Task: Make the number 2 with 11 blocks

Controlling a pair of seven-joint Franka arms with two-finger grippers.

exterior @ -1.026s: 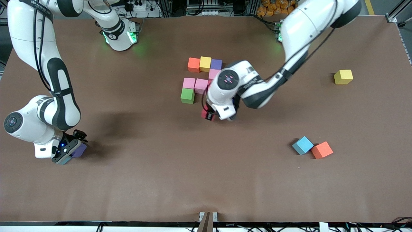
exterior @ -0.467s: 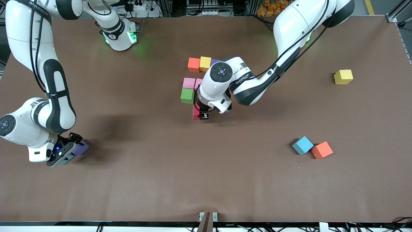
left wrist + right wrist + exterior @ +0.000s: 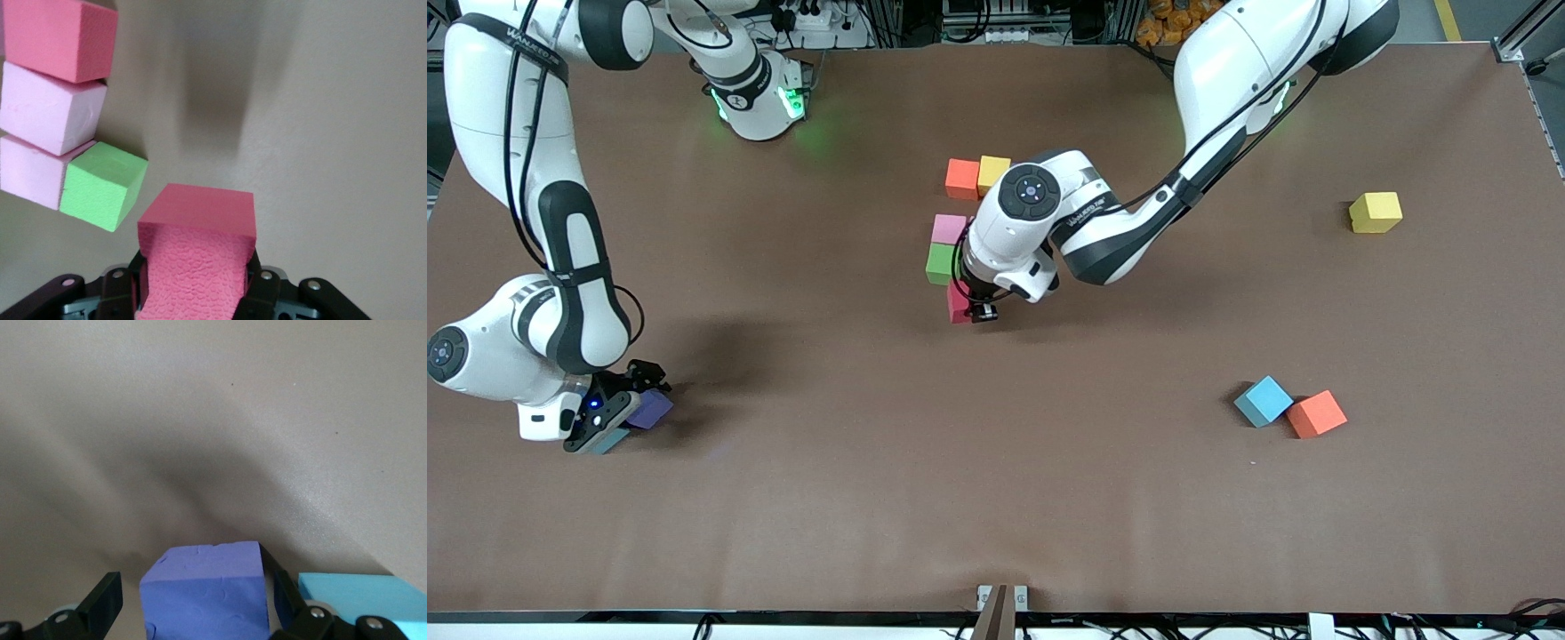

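Observation:
The right gripper needs to close on the purple block (image 3: pixel 650 411), as its fingers are on both sides of the block, next to the light blue block.
My left gripper (image 3: pixel 971 308) is shut on a red block (image 3: pixel 958 304), which it holds well above the table near the green block (image 3: pixel 940 263). The left wrist view shows the red block (image 3: pixel 197 220) squeezed between the fingers, with the green block (image 3: pixel 103 187) and two pink blocks (image 3: pixel 50 120) close by. An orange block (image 3: pixel 962 178), a yellow block (image 3: pixel 993 172), a pink block (image 3: pixel 949 228) and the green block show beside the arm; the arm hides the other blocks of a number 2. My right gripper (image 3: pixel 618 413) stands open around a purple block (image 3: pixel 203 593), a light blue block (image 3: pixel 360 600) beside it.
Toward the left arm's end of the table lie a loose yellow block (image 3: pixel 1376 212), a light blue block (image 3: pixel 1263 400) and an orange block (image 3: pixel 1316 413). The brown table (image 3: pixel 960 498) runs bare toward the front camera.
My left gripper has carried the red block toward the right arm's end, up beside the green block. My right gripper has shifted slightly around the purple block.

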